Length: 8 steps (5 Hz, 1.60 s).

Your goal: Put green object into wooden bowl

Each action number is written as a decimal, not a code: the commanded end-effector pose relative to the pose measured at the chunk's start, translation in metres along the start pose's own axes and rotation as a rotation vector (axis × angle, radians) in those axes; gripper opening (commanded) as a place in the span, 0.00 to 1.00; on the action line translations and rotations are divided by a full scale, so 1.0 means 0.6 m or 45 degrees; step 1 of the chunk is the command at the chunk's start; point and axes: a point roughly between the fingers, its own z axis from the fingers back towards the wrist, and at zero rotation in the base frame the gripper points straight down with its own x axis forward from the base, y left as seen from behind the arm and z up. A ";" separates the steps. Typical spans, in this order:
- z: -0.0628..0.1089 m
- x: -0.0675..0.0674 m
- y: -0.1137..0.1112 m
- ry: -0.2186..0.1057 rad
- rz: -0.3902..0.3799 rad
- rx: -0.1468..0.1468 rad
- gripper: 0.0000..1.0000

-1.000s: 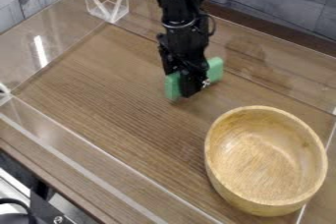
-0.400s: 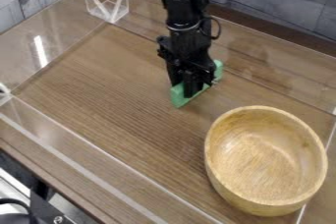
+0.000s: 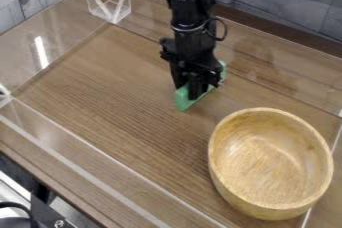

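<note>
The green bar's lower end is short of the wooden bowl's rim [image 3: 221, 137]. My gripper should keep holding the green bar and move it about 3 cm up and about 15 cm across, over the bowl, before it lets go.
The green object [image 3: 187, 96] is a small bright green bar lying on the wooden tabletop, left of and behind the wooden bowl. My black gripper [image 3: 198, 85] points straight down over it, and its fingers are closed against the bar's sides. Most of the bar is hidden by the fingers; only its lower left end and a sliver on the right show. The wooden bowl [image 3: 271, 162] sits at the front right, light tan, round and shallow, with nothing in it.
A low clear plastic wall [image 3: 54, 132] runs around the table's left and front edges. A clear plastic stand [image 3: 107, 4] sits at the back left. A grey wooden plank wall lies behind the table.
The fingers have closed in on the green bar, which has turned slightly between them. The arm itself has moved slightly to the front right.
</note>
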 end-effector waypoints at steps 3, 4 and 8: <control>-0.009 0.036 0.013 -0.021 -0.123 0.009 0.00; -0.022 0.032 0.022 -0.012 -0.156 0.006 0.00; 0.077 0.009 -0.031 -0.129 -0.127 0.127 0.00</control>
